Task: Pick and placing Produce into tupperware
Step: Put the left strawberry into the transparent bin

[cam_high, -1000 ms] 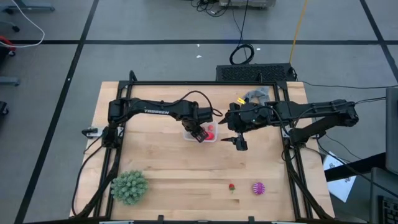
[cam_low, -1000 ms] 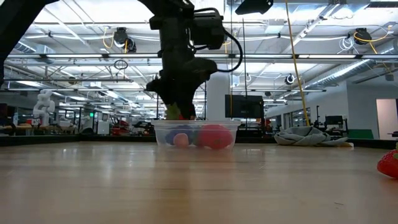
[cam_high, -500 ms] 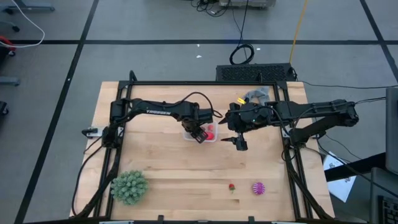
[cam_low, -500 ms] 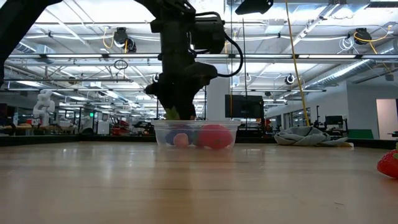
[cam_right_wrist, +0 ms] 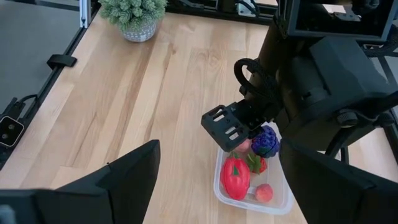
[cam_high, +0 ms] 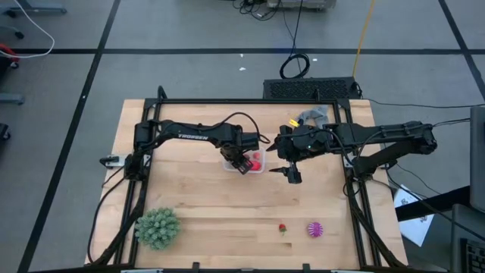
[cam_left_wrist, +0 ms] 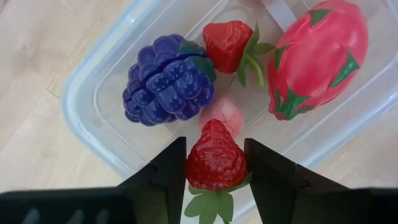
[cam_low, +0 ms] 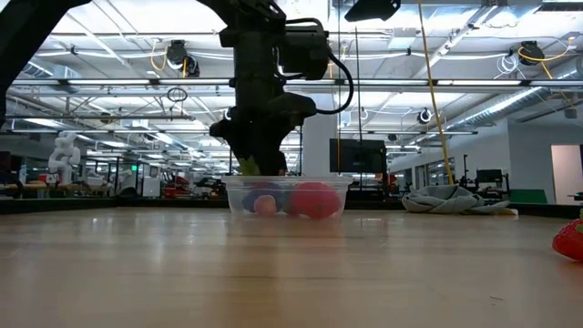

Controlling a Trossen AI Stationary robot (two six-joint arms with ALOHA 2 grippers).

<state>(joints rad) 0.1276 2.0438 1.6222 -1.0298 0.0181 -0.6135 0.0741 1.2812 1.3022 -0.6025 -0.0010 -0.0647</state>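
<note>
The strawberry sits inside the tub's rim beside the pink fruit in the left wrist view, so it is now time to open my left gripper.
The clear tupperware sits mid-table and holds a purple berry cluster, a red strawberry, a pink dragon fruit and a small pink fruit. My left gripper hangs over the tub, shut on another red strawberry. My right gripper waits open to the tub's right, above the table. A small strawberry and a magenta spiky ball lie near the table's near edge. My left gripper pinches the strawberry's two sides between its two fingers, which point down from above. The strawberry's tip points down into the tub over the small pink fruit. Its green leaves lie back toward the wrist, level with the tub's rim.
A large green potted plant stands at the near left corner. A grey cloth lies at the far edge behind the right arm. Bare wood stretches between the tub and the near edge.
</note>
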